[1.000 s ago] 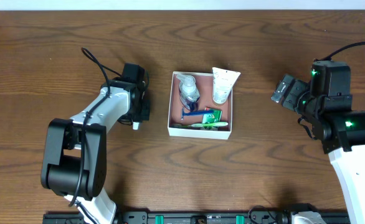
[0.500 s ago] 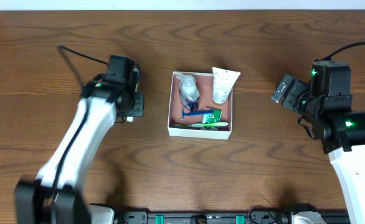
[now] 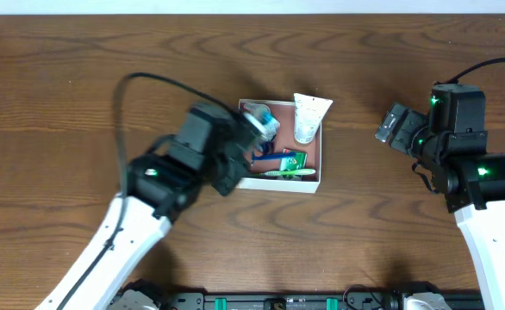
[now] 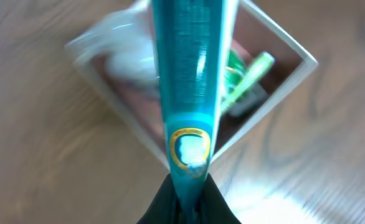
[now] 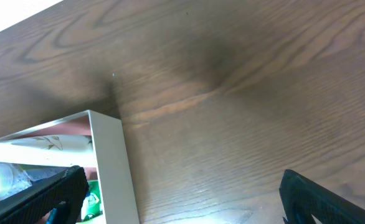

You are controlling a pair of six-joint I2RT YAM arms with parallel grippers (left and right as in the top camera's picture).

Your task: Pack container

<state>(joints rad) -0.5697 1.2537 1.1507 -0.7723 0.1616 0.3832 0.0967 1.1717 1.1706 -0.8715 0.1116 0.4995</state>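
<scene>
I need to keep holding the teal tube with my left gripper, and should lower it about 9 cm and move it about 7 cm to the right before letting go, until the tube's lower end (image 4: 187,179) is inside the container (image 4: 263,113). It's too early to let go because that end hangs outside the container's front left corner.
The container (image 3: 275,182) is a square white-walled box with a reddish-brown inside, mid-table. In it lie a clear bottle (image 3: 262,123), a white tube (image 3: 308,118), a small green soap box (image 3: 294,159) and a green toothbrush (image 3: 280,172). My left gripper (image 4: 187,200) is shut on a teal tube (image 4: 189,74), which points out over the container's corner (image 4: 276,93). In the overhead view the left gripper (image 3: 240,142) is blurred at the container's left wall. My right gripper (image 5: 182,205) is open and empty over bare table, right of the container wall (image 5: 111,168).
The table is dark brown wood. The right arm (image 3: 459,146) stands at the right side, its gripper (image 3: 393,127) well clear of the container. The left arm (image 3: 162,185) reaches diagonally from the front left.
My left arm has swung right from the table left of the container to the container's left wall, carrying the teal tube. The right arm has not moved.
</scene>
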